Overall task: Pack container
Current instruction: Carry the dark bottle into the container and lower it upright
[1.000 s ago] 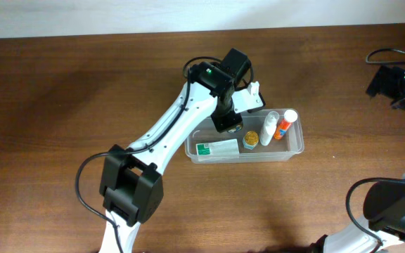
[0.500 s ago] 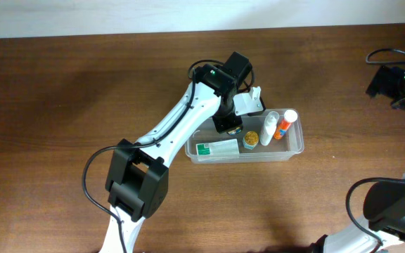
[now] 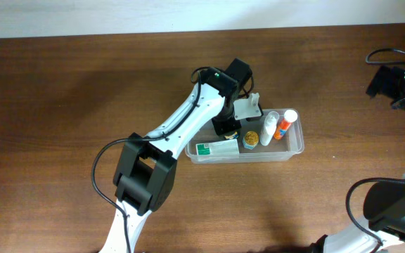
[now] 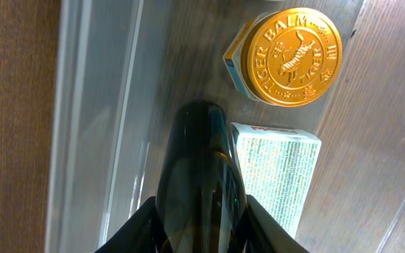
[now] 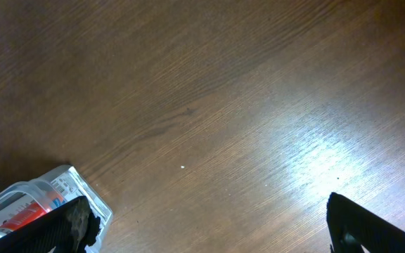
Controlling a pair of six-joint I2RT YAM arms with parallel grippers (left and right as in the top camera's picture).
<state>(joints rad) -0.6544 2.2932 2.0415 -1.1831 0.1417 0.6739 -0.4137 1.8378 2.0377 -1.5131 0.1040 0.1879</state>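
My left gripper should open now, because the dark glass bottle's base touches the tub's bottom beside the white and green box, and the bottle would stand if released.
The container (image 3: pixel 295 146) is a clear rectangular tub at the table's middle. It holds a white and green box (image 3: pixel 216 148), a gold Tiger Balm tin (image 3: pixel 249 140), a white bottle (image 3: pixel 268 130) and an orange bottle with a white cap (image 3: pixel 285 124). My left gripper (image 3: pixel 227 127) is over the tub's back left part, shut on a dark glass bottle (image 4: pixel 201 169). In the left wrist view the bottle points down inside the tub wall (image 4: pixel 90 105), beside the box (image 4: pixel 276 176) and the tin (image 4: pixel 292 57). My right gripper (image 3: pixel 392 84) is open and empty at the far right (image 5: pixel 209 225).
Bare brown wood surrounds the tub. A black cable (image 3: pixel 382 56) lies by the right arm at the far right edge. A clear corner with a red label (image 5: pixel 44 197) shows at the lower left of the right wrist view.
My left arm has moved straight down a little with the dark bottle in its jaws. The right arm has not moved.
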